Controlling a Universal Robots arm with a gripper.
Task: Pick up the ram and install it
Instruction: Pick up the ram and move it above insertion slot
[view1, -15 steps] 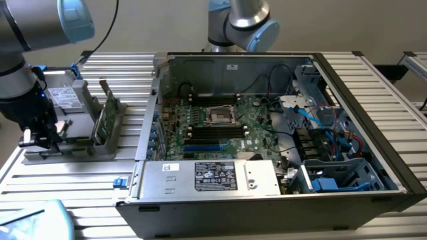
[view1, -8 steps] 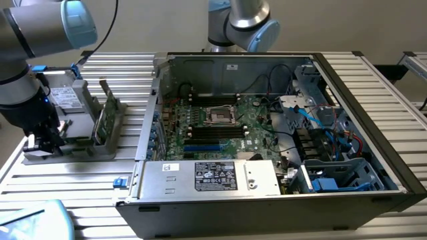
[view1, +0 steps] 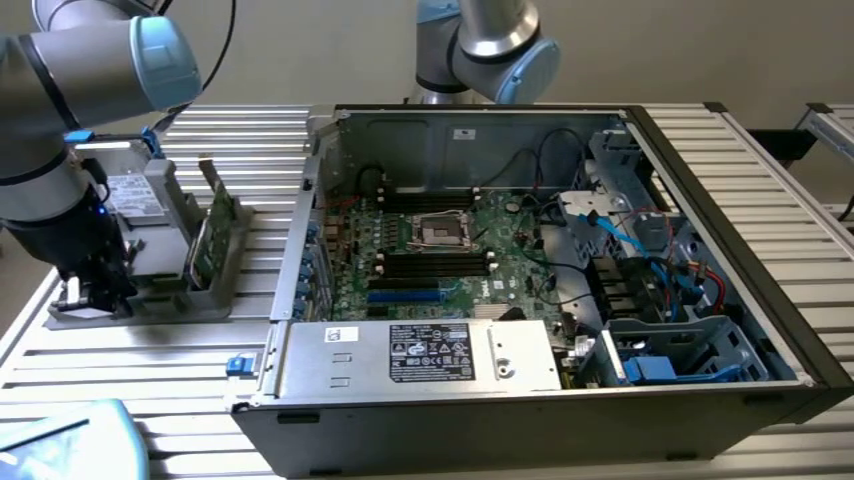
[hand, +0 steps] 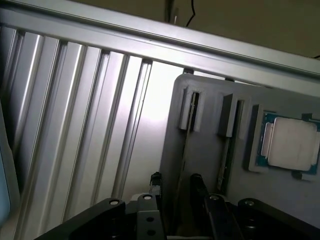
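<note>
I will grab the ram next with my gripper by its open middle part (hand: 178, 192), across the ram's flat sides. The holder's slotted post is wrapped around the end of the ram.
The ram (hand: 182, 155) stands edge-on in a slot of the grey holder (hand: 210, 165), seen as a thin dark strip. My gripper (hand: 176, 187) is lowered over it and open. One dark finger (hand: 156, 186) is on each side of the strip, with a gap to it on both sides. In the exterior view the gripper (view1: 91, 292) is down at the near-left end of the same holder (view1: 160, 300), to the left of the open computer case (view1: 314, 200). Long black slots (view1: 430, 265) lie on the case's motherboard.
A second thin stick (hand: 227, 155) stands in the neighbouring slot and a processor chip (hand: 291, 144) lies in a recess beside it. A broader green card (view1: 207, 240) stands upright in the holder. The grey power supply (view1: 427, 355) fills the case's near side, cables its right.
</note>
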